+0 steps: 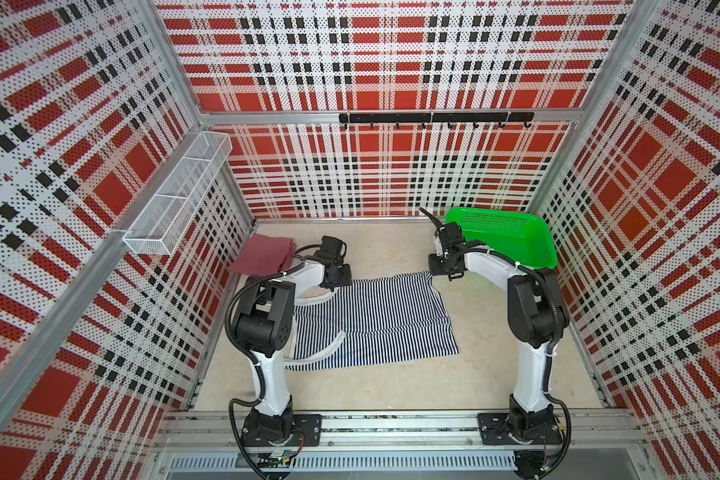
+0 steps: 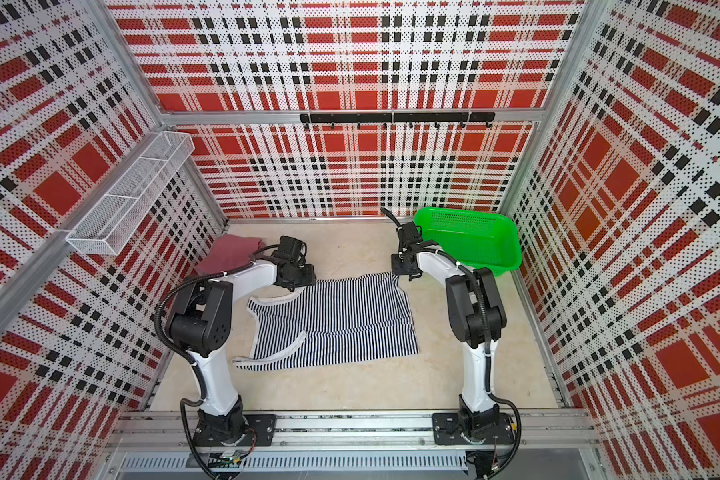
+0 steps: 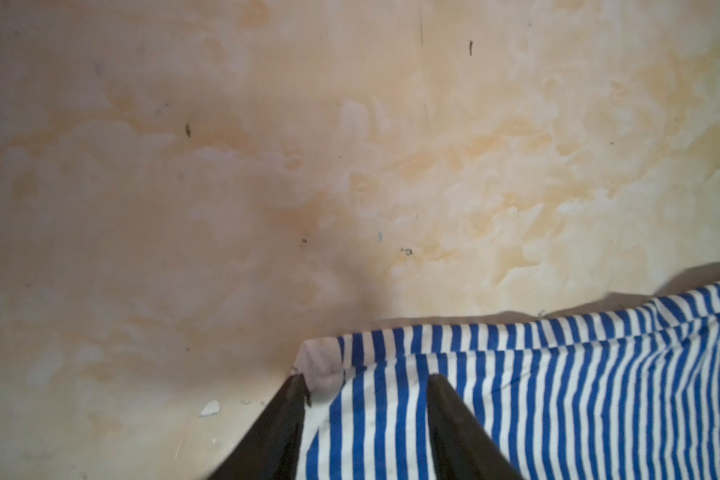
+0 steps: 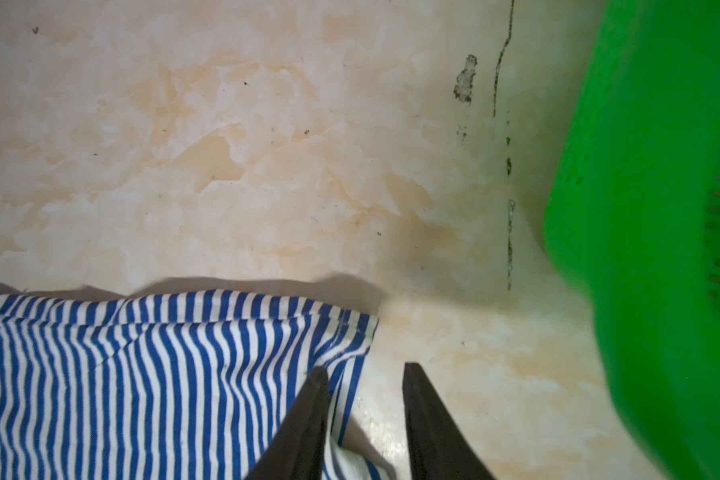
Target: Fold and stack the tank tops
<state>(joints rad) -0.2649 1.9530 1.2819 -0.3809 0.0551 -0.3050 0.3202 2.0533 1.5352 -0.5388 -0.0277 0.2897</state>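
The far side of the striped tank top should be folded inward, so my left gripper should next grab the tank top's far corner beside its white edging.
The striped tank top (image 1: 375,320) (image 2: 341,320) lies spread flat mid-table, its white-edged straps toward the left arm. The dusty-rose tank top (image 1: 262,253) (image 2: 231,251) sits folded at the far left corner. My left gripper (image 1: 341,280) (image 2: 304,276) (image 3: 366,379) is down at the striped top's far left corner, open, with striped cloth (image 3: 558,395) lying between its fingers. My right gripper (image 1: 443,272) (image 2: 404,269) (image 4: 366,368) is at the far right corner, open. One of its fingers rests over the cloth's edge (image 4: 184,374) and one over bare table.
A green mesh basket (image 1: 508,237) (image 2: 470,237) (image 4: 661,208) stands at the back right, close beside the right gripper. A white wire shelf (image 1: 179,195) hangs on the left wall and a black hook rail (image 1: 433,117) on the back wall. Bare table lies in front of the striped top.
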